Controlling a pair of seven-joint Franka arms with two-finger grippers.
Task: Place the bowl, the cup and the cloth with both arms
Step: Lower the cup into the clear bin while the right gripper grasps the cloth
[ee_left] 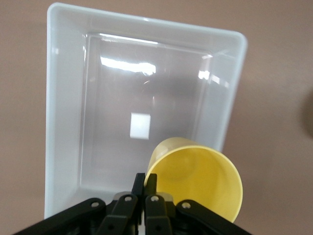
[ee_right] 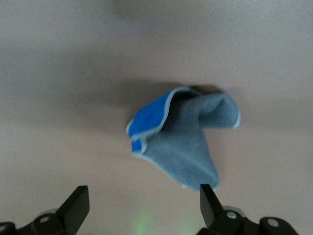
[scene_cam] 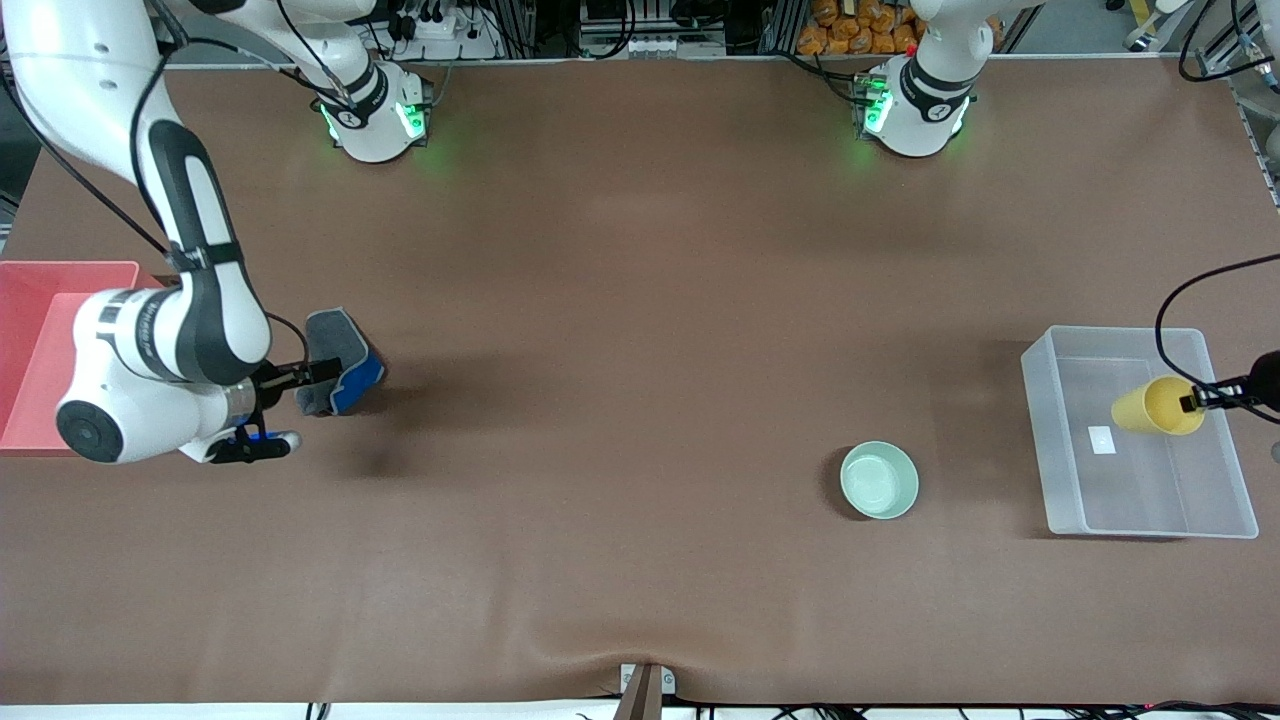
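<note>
My right gripper grabs the blue and grey cloth by its trimmed edge (scene_cam: 355, 379) next, to place the cloth in the pink bin.
The blue and grey cloth (scene_cam: 340, 375) lies crumpled on the table toward the right arm's end; it also shows in the right wrist view (ee_right: 181, 139). My right gripper (scene_cam: 300, 385) is open and empty above the table just beside the cloth (ee_right: 143, 203). My left gripper (scene_cam: 1200, 400) is shut on the rim of the yellow cup (scene_cam: 1158, 406) and holds it tilted over the clear bin (scene_cam: 1040, 440). In the left wrist view the gripper (ee_left: 145, 185) pinches the cup (ee_left: 200, 181) above the bin (ee_left: 63, 122). The mint-green bowl (scene_cam: 879, 480) sits upright on the table beside the clear bin.
A pink bin (scene_cam: 30, 330) stands at the table's edge at the right arm's end, partly hidden by the right arm. A small white label (scene_cam: 1101, 439) lies on the clear bin's floor. The brown table mat (scene_cam: 620, 400) has a ripple at its near edge.
</note>
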